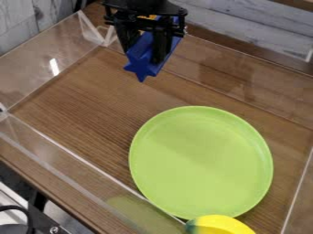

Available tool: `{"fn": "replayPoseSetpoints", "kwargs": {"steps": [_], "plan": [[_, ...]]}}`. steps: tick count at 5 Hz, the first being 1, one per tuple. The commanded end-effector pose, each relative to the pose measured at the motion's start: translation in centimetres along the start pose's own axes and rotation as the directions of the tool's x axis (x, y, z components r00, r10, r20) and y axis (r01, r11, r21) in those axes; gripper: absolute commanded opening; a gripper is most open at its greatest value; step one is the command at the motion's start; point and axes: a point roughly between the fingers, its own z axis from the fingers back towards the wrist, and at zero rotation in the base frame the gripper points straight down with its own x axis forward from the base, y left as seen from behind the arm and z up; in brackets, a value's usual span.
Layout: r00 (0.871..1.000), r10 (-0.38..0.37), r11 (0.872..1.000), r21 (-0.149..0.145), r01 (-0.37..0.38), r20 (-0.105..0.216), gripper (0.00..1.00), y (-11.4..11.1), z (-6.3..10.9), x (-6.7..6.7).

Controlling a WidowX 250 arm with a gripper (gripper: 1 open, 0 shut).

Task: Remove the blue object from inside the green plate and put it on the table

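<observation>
I need to keep holding with my gripper until the lower end of the blue object (143,71) reaches the table, because the object's end is still above the table. I should move it about 10 cm across, toward the clear plastic panel, and lower it about 8 cm first, then let go.
The blue object (145,58) hangs in the air above the back of the table (86,101), clear of the wood. My gripper (148,46) points down at the top middle of the view and is shut on the blue object, whose lower end sticks out below the black fingers. The green plate (202,161) lies flat at the lower right with nothing on it. The gripper and block are up and to the left of the plate, well apart from it.
Clear acrylic walls (43,155) border the tabletop on the left and front. A small yellow round thing (221,225) sits at the bottom edge, just below the plate. Bare wood lies left of the plate.
</observation>
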Motion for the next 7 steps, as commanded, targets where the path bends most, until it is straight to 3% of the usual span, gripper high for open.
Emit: {"fn": "replayPoseSetpoints", "kwargs": {"steps": [1, 4, 6, 7], "plan": [[0.998, -0.018, 1.000, 0.005, 0.017, 0.066, 0.00, 0.8, 0.7, 1.6], [0.994, -0.049, 0.999, 0.007, 0.048, 0.101, 0.00, 2.3, -0.8, 3.7], [0.989, -0.119, 0.993, 0.001, 0.119, 0.093, 0.00, 4.6, -0.9, -0.4], [0.987, -0.130, 0.991, 0.000, 0.131, 0.093, 0.00, 5.8, -1.4, -1.6]]}}
